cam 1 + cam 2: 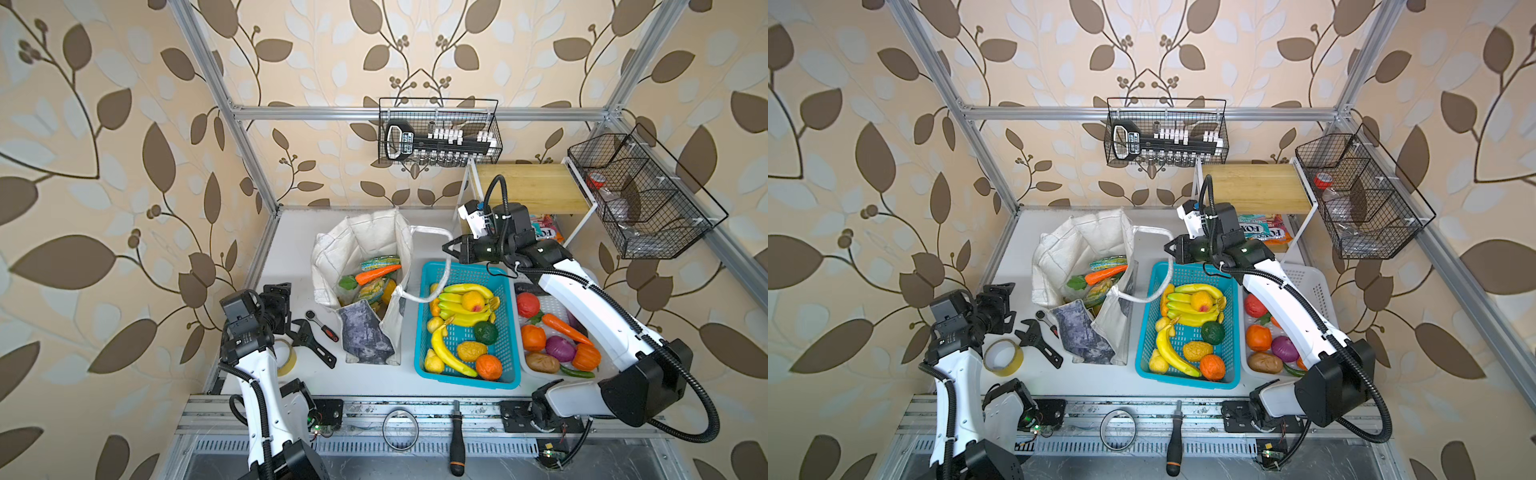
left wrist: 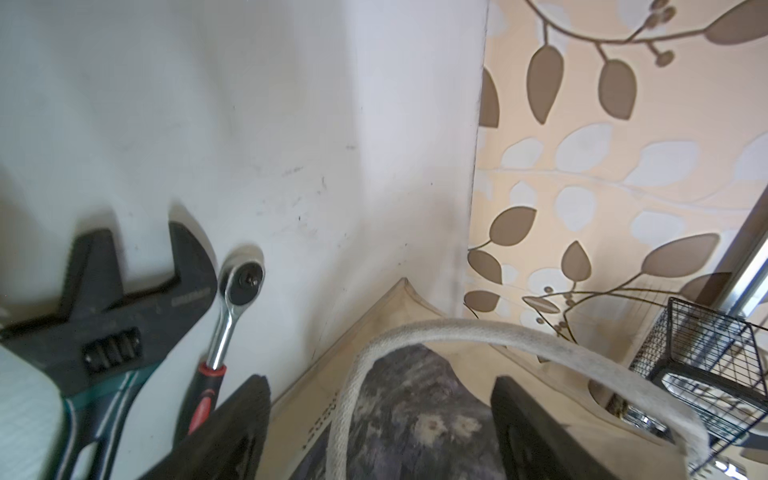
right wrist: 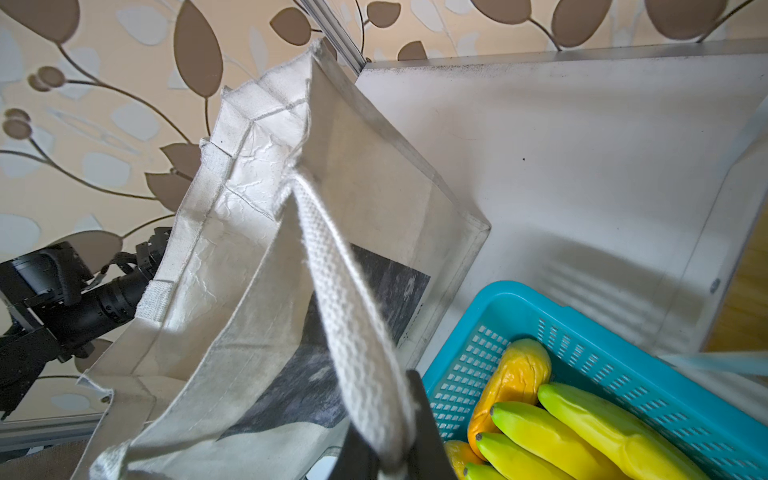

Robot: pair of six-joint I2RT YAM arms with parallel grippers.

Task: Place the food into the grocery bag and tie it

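Note:
My left gripper should next grab the other white strap of the grocery bag by the strap's free loop, to bring both straps together and tie them.
The grocery bag [image 1: 365, 237] [image 1: 1084, 241] stands open on the table. In both top views it holds a toy carrot [image 1: 376, 274] [image 1: 1106, 273] and two green-and-yellow snack packets [image 1: 380, 262] [image 1: 370, 291], with a yellow piece [image 1: 388, 291] beside them. My right gripper [image 1: 449, 249] [image 1: 1169, 249] [image 3: 386, 432] is to the bag's right, shut on one white strap handle [image 3: 349, 316] and holding it in a loose, curved loop. My left gripper [image 1: 286, 307] [image 1: 1007, 305] [image 2: 378, 378] is open, low on the table left of the bag. It faces the printed panel [image 2: 415, 407] and the other strap [image 2: 478, 332].
A blue basket [image 1: 428, 291] of toy fruit sits right of the bag, with a white basket [image 1: 530, 370] of toy vegetables beyond it. A wrench [image 1: 309, 340], ratchet [image 1: 322, 326] and tape roll [image 1: 289, 357] lie by my left arm. FOX'S packets [image 1: 548, 228] lie under the wooden shelf [image 1: 528, 187].

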